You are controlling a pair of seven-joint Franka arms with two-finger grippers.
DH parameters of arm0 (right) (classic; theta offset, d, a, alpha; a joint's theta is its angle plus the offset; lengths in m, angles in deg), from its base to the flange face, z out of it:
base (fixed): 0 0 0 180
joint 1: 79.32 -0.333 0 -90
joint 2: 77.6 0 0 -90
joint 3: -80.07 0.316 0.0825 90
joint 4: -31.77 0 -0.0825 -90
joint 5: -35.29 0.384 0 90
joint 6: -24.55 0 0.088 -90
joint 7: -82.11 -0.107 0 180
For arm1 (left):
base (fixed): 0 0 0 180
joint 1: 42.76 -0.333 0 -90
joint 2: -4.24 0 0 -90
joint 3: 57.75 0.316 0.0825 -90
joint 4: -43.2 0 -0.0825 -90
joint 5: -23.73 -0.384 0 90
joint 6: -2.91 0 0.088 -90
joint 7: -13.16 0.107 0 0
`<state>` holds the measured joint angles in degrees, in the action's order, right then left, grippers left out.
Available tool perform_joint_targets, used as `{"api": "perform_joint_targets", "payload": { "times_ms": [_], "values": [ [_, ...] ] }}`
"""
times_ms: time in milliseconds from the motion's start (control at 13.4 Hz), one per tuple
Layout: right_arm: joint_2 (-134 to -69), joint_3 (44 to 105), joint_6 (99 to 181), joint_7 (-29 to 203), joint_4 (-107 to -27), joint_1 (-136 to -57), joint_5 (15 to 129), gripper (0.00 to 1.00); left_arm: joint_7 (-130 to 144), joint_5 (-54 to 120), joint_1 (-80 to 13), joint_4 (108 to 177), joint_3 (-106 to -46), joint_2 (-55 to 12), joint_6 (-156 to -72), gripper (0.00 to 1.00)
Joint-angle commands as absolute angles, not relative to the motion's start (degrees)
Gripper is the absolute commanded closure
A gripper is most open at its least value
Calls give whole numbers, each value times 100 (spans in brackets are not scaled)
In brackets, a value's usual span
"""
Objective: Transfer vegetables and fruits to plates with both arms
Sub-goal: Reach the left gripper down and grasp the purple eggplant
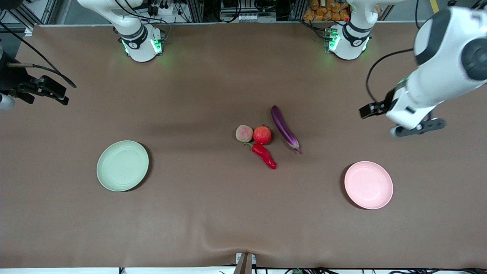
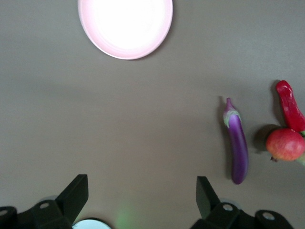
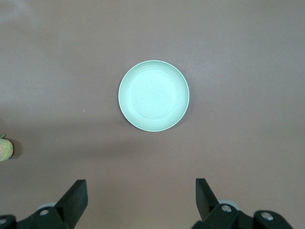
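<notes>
My left gripper is to transfer the purple eggplant onto the pink plate (image 1: 368, 185), so next it should grab the eggplant by its smooth purple body (image 1: 282, 124).
A purple eggplant (image 1: 284, 128) (image 2: 237, 143), a red chili pepper (image 1: 264, 154) (image 2: 289, 105), a round red fruit (image 1: 262, 134) (image 2: 285, 144) and a pale yellow-green fruit (image 1: 244, 133) (image 3: 4, 149) lie close together mid-table. The pale green plate (image 1: 122, 165) (image 3: 153, 95) sits toward the right arm's end, the pale pink plate (image 1: 368, 185) (image 2: 125, 24) toward the left arm's end. Both plates hold nothing. My left gripper (image 1: 373, 109) (image 2: 142, 183) hangs open over bare table near the pink plate. Over the table's edge at the right arm's end, my right gripper (image 1: 53, 91) (image 3: 141, 188) is open too.
The brown table cover (image 1: 213, 213) is one flat surface. Both arm bases (image 1: 141, 43) (image 1: 348, 42) stand along the edge farthest from the front camera. A small metal bracket (image 1: 245, 262) sticks up at the nearest edge.
</notes>
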<state>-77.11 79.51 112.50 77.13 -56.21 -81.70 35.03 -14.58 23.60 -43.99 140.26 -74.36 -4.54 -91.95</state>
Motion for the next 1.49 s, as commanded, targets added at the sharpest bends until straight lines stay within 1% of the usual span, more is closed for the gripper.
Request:
{"api": "perform_joint_targets", "payload": {
  "times_ms": [0, 149, 373, 522, 671, 745, 894, 1118, 1192, 1416],
  "values": [
    [-7593, 7980, 11297, 7763, -5735, -8134, 3494, 0, -2196, 2461, -4216, 14452, -7586, -734, -9927, 0],
    [-7593, 7980, 11297, 7763, -5726, -8134, 3503, 0, -2794, 2426, -3891, 14856, -7577, -954, -10726, 0],
    [-7601, 7980, 11306, 7771, -5726, -8126, 3573, 0, -3621, 2391, -3486, 15060, -7577, -1481, -11633, 0],
    [-7610, 7980, 11314, 7763, -5726, -8152, 3573, 0, -4262, 2007, -3143, 15061, -7559, -1806, -11898, 0],
    [-7610, 7980, 11323, 7763, -5726, -8170, 3608, 0, -4764, 1732, -3089, 15078, -7577, -2001, -12109, 0],
    [-7610, 7980, 11332, 7763, -5717, -8178, 3617, 0, -4905, 1732, -3046, 15122, -7577, -2088, -12206, 8],
    [-7628, 7989, 11385, 7754, -5717, -8196, 3617, 0, -5265, 1732, -2835, 15253, -7577, -2299, -12548, 11],
    [-7637, 7998, 11420, 7745, -5717, -8213, 3608, 0, -5872, 1723, -2659, 15429, -7577, -2467, -13014, 21],
    [-7645, 8006, 11437, 7762, -5717, -8222, 3608, 0, -5952, 1723, -2589, 15543, -7568, -2485, -13137, 22],
    [-7698, 8007, 11499, 7763, -5709, -8293, 3600, 0, -6110, 1714, -2553, 15868, -7568, -2555, -13778, 36]
  ]
}}
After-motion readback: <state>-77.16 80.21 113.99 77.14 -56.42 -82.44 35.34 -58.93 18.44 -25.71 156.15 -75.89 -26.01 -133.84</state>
